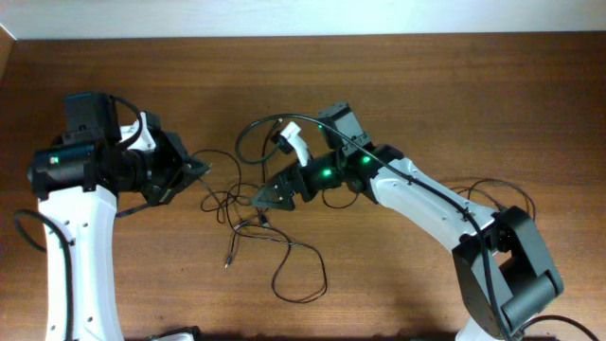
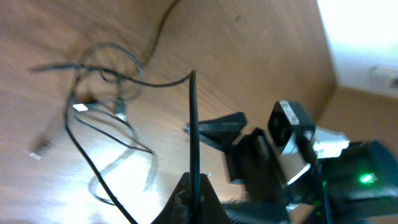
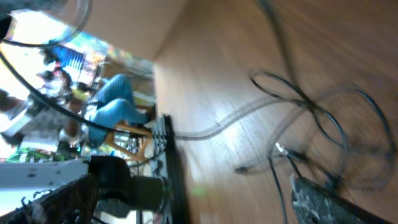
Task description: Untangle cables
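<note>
I will next grab a thin black cable (image 3: 276, 177) with my right gripper, between the tangle and my left gripper. Then I will pull the cables apart.
Several thin black cables (image 1: 235, 206) lie tangled on the wooden table between my grippers, with a loose loop (image 1: 301, 277) toward the front and a small plug end (image 1: 227, 261). The tangle also shows in the left wrist view (image 2: 106, 78) and the right wrist view (image 3: 317, 115). My left gripper (image 1: 197, 169) is shut (image 2: 196, 199) on one thin black cable (image 2: 192, 124) that runs taut from its jaws toward the tangle. My right gripper (image 1: 269, 197) is open (image 3: 193, 186) just right of the tangle, with one finger beside the cords. It also shows in the left wrist view (image 2: 217, 127).
A thicker black arm cable (image 1: 254, 133) loops behind the right gripper. More thin black cable lies at the right by the right arm's elbow. The table's far edge (image 1: 303, 38) meets a white wall. Bare wood shows at the front right (image 1: 398, 284).
</note>
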`<state>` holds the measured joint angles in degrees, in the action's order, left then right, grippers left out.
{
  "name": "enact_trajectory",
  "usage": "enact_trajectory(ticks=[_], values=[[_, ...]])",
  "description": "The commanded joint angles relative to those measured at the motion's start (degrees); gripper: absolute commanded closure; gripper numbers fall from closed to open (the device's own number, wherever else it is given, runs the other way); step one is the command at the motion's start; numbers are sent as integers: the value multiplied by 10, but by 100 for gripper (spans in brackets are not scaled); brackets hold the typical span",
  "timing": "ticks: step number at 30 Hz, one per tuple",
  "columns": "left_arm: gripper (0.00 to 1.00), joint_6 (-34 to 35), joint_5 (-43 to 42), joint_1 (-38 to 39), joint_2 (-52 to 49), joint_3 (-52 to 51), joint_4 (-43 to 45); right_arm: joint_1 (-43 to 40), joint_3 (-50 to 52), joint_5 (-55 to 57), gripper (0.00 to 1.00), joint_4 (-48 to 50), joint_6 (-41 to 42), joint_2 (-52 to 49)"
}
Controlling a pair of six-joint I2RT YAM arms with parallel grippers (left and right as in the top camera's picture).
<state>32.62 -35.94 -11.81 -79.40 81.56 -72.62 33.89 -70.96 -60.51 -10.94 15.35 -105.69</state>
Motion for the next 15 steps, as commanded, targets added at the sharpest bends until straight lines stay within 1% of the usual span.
enact_trajectory(ticks=[1, 2, 5, 6, 7, 8, 9, 10, 12, 13, 15], values=[[100, 144, -52, -3, 3, 11, 3, 29, -7, -50, 0, 61, -16, 9], [100, 159, -52, -3, 3, 11, 5, 35, -7, -50, 0, 75, -16, 9], [100, 197, -52, -3, 3, 11, 15, 63, -7, -50, 3, 108, -16, 9], [100, 207, -52, -3, 3, 11, 14, 68, -7, -44, 6, 108, -16, 9], [100, 207, -52, -3, 3, 11, 14, 72, -7, -32, 11, 108, -16, 9], [100, 207, -52, -3, 3, 11, 14, 73, -7, -22, 25, 108, -16, 9], [100, 207, -52, -3, 3, 11, 14, 73, -7, -14, 43, 108, -16, 9], [100, 207, -52, -3, 3, 11, 14, 73, -7, -5, 65, 108, -15, 9], [100, 207, -52, -3, 3, 11, 14, 73, -7, 7, 89, 107, -14, 9], [100, 207, -49, -3, 3, 11, 14, 73, -7, 17, 96, 104, -14, 9], [100, 207, -13, -3, 3, 11, 14, 73, -7, 43, 96, 90, -14, 9]])
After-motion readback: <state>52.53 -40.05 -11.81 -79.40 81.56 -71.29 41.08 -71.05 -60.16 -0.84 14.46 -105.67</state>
